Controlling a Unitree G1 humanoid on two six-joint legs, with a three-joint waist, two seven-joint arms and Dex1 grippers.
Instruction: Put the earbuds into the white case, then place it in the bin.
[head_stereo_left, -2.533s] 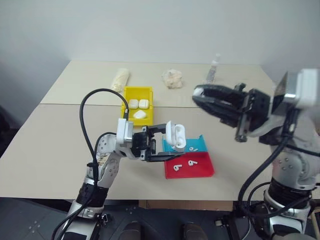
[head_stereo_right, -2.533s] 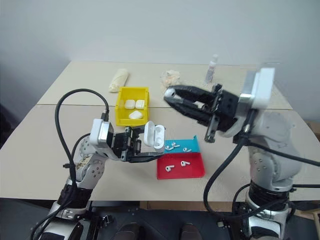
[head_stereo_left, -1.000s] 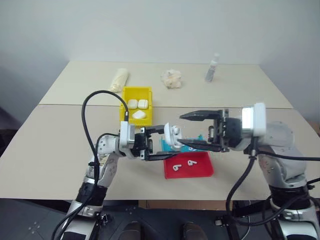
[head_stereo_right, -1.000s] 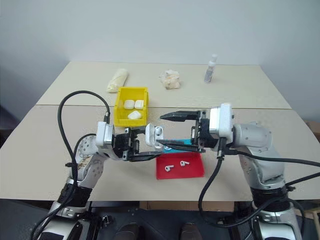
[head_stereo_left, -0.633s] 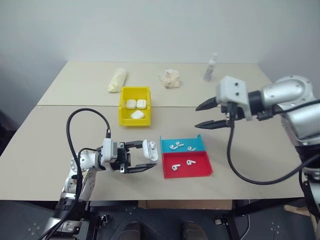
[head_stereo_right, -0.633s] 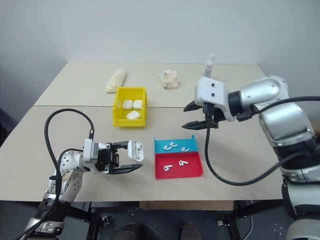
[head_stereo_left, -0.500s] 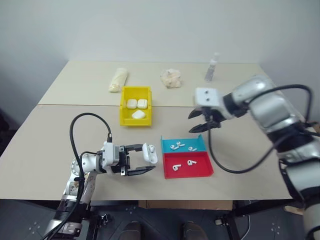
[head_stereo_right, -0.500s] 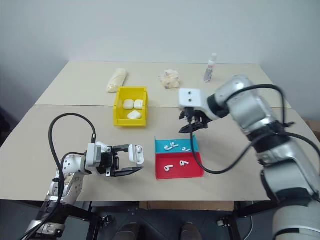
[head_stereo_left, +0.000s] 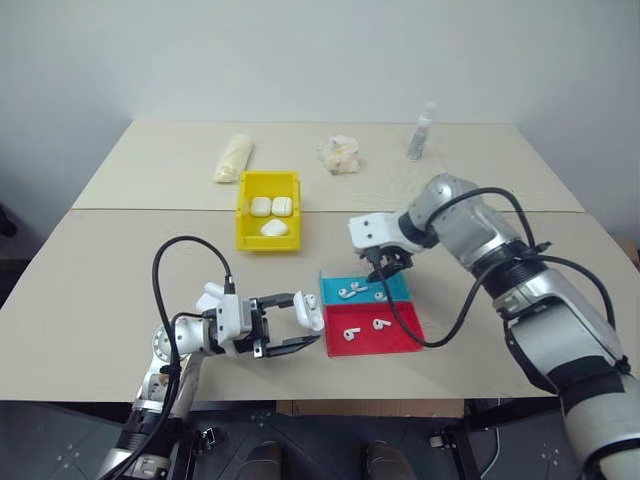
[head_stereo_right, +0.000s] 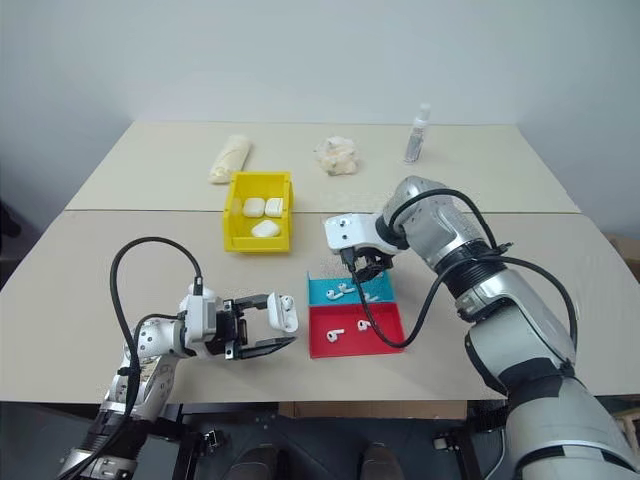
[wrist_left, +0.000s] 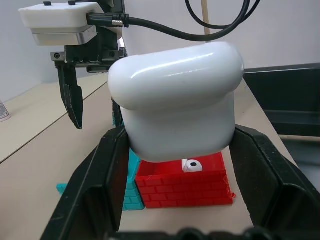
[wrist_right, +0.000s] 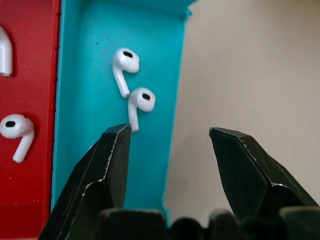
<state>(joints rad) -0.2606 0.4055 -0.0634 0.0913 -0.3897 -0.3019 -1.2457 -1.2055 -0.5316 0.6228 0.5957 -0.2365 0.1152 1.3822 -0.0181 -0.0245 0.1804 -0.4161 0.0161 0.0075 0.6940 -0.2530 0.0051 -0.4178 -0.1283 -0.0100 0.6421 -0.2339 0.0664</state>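
Observation:
My right gripper isn't ready to close yet, as its fingers stop short of the blue tray's earbuds in the right wrist view. It would miss them if it closed now, so it needs to first move down about 3 cm toward them.
My left gripper (head_stereo_left: 305, 321) is shut on a white case (wrist_left: 175, 100), holding it just above the table's front, left of the trays. Whether its lid is open I cannot tell. My right gripper (wrist_right: 170, 135) is open and points down over the blue tray (wrist_right: 80, 100), its fingertips (wrist_right: 112, 150) empty. Two earbuds (wrist_right: 132, 82) lie in that tray just beyond the fingers, and two more earbuds (head_stereo_left: 365, 328) rest in the red tray (head_stereo_left: 400, 338). The yellow bin (head_stereo_left: 268, 243) stands further back and holds three white cases (head_stereo_left: 271, 207).
At the far side of the table stand a small clear bottle (head_stereo_left: 420, 130), a crumpled cloth (head_stereo_left: 339, 154) and a beige roll (head_stereo_left: 232, 158). A black cable (head_stereo_left: 185, 255) loops up from my left arm. The red tray sits close to the table's front edge.
My right gripper swung from level beside the case to pointing down over the blue tray. My left gripper sank a little, still gripping the case. The camera view also shifted.

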